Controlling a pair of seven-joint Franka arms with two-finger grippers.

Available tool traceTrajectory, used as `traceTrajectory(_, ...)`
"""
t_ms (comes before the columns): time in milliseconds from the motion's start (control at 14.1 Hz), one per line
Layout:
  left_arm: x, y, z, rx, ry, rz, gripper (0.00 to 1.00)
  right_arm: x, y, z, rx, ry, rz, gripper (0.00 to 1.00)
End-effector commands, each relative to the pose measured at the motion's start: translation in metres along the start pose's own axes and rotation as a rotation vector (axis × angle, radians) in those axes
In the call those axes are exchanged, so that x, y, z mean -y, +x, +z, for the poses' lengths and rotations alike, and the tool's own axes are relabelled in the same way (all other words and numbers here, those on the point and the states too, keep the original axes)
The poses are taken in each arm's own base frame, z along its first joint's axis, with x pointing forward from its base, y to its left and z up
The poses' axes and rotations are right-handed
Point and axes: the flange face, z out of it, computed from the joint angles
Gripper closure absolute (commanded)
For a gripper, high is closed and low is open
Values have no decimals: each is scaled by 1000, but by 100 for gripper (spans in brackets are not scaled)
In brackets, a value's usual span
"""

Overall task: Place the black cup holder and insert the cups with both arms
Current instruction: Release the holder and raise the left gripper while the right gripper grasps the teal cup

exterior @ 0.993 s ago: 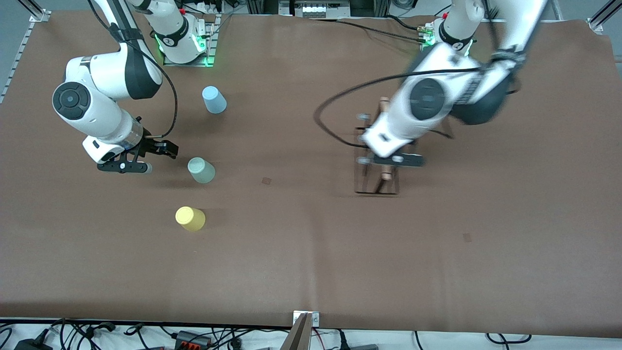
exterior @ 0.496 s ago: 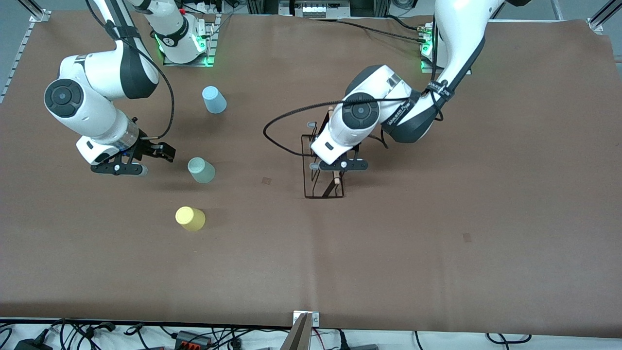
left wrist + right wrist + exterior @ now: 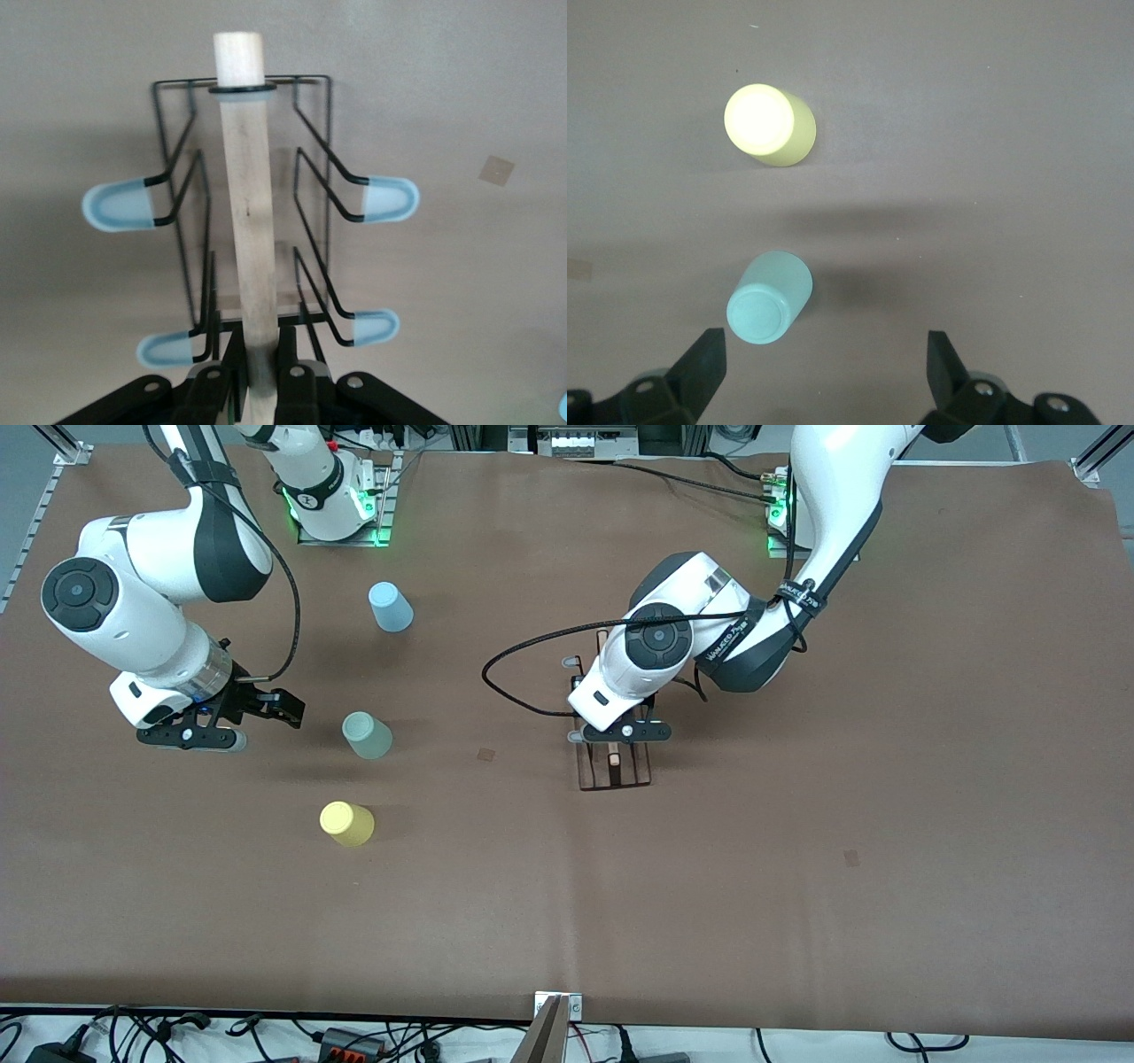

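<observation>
My right gripper will grab the pale green cup by its closed base end (image 3: pixel 359 727), so it can hang the cup on the black cup holder (image 3: pixel 614 767).
My left gripper (image 3: pixel 620 732) is shut on the light wooden handle (image 3: pixel 246 177) of the black cup holder (image 3: pixel 614 767) and holds it upright near the table's middle. I cannot tell whether its base touches the table. Its light-blue-tipped pegs (image 3: pixel 120 205) stick out on both sides. My right gripper (image 3: pixel 190 738) is open and empty over the table, beside the pale green cup (image 3: pixel 367 735) toward the right arm's end. The yellow cup (image 3: pixel 346 823) lies nearer the front camera, the light blue cup (image 3: pixel 390 607) farther. The right wrist view shows the green cup (image 3: pixel 769 297) by one finger (image 3: pixel 704 359) and the yellow cup (image 3: pixel 769 124).
The left arm's black cable (image 3: pixel 514 682) loops over the table beside the holder. Small dark marks (image 3: pixel 485 755) sit on the brown table cover. The arm bases (image 3: pixel 337 514) stand along the table's edge farthest from the front camera.
My left arm has carried the cup holder toward the table's middle and set it more upright. My right gripper has drifted toward its own end of the table, away from the green cup.
</observation>
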Motion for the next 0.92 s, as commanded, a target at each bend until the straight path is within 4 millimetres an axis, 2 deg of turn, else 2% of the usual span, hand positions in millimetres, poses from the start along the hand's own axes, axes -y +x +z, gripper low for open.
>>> traceTrajectory(0,-10,-2,3,-36,45,31,88,12,8,29,18,13,20,0)
traceTrajectory(71,-9,0,7,-40,56,33,53,16,10,40,16,16,46,0)
traceTrajectory(142,-9,1,8,-62,82,49,1,25,9,48,27,15,48,0)
traceTrajectory(213,-11,-3,4,-81,101,67,0,47,6,61,30,16,28,0)
traceTrajectory(284,-9,-2,-4,-91,100,63,0,61,5,72,26,19,41,0)
traceTrajectory(355,-5,-3,-21,-109,98,60,0,73,3,87,34,18,63,0)
traceTrajectory(426,0,-8,-35,-108,123,55,0,79,1,93,32,20,68,0)
traceTrajectory(496,11,-11,-58,-107,151,43,0,81,0,101,30,22,69,0)
traceTrajectory(709,67,-7,-117,-82,219,1,0,79,-10,131,-9,36,63,0)
traceTrajectory(851,117,4,-154,-71,235,30,0,78,-14,148,-9,39,63,0)
